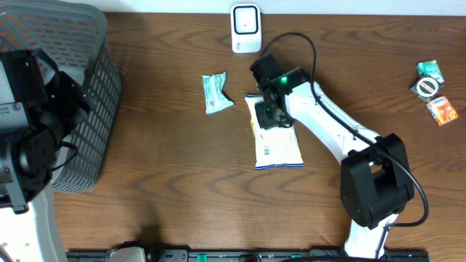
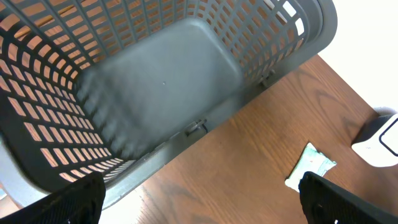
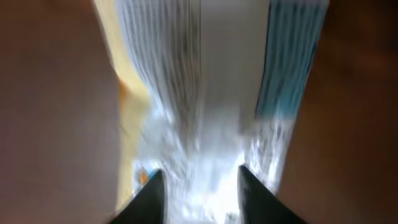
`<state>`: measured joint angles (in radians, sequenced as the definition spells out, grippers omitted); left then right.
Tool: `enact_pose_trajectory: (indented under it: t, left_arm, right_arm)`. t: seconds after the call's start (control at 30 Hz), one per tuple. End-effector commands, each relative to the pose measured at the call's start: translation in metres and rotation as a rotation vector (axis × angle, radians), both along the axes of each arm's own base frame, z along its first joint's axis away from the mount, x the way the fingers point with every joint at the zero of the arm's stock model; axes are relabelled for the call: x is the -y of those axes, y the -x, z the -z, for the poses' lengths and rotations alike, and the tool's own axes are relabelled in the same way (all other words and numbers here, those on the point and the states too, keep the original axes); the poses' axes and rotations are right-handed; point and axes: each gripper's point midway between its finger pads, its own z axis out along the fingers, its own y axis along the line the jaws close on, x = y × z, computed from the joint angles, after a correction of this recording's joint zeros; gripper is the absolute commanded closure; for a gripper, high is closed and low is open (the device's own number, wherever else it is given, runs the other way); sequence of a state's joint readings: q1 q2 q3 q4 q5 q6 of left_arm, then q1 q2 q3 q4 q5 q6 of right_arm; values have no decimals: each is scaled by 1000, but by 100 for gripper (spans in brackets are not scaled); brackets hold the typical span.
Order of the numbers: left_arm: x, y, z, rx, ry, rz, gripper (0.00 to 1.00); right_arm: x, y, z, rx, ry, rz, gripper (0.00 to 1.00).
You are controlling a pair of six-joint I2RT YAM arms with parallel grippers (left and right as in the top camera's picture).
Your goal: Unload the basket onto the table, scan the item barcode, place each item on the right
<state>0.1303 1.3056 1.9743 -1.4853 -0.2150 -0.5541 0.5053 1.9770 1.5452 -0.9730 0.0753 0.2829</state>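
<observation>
My right gripper pinches the white wipes packet [image 1: 277,140] by its side next, away from the barcode, because the packet needs to be turned over so that the barcode faces down.
A white bag of wipes with a yellow edge and a blue band lies flat on the table, its barcode face up near the front end. My right gripper [image 1: 269,109] hangs over the bag's far end. In the blurred right wrist view its two dark fingertips [image 3: 153,196] stand apart over the bag [image 3: 205,93], so the gripper [image 3: 200,175] is open. The white scanner [image 1: 245,28] stands at the back edge, just beyond that gripper. My left gripper [image 2: 199,190] is wide open and empty, beside the basket.
A grey mesh basket [image 1: 95,94] fills the left side, seen empty in the left wrist view [image 2: 155,81]. A small teal packet [image 1: 216,93] lies left of the bag. Three small packets [image 1: 433,91] lie at the far right.
</observation>
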Motion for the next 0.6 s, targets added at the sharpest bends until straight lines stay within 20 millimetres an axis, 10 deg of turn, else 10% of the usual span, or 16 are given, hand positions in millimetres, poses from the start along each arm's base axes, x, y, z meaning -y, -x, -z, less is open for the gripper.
enact_pose_trajectory:
  t: [0.0, 0.37, 0.57]
  left_arm:
    - [-2, 1, -2, 7, 3, -13, 2]
    - [-2, 1, -2, 7, 2, -13, 2]
    - [-2, 1, -2, 7, 2, -13, 2]
  right_arm:
    - [0, -13, -9, 62, -1, 17, 62]
    - [-11, -26, 41, 29, -4, 13, 59]
    - [-19, -28, 34, 24, -43, 6, 55]
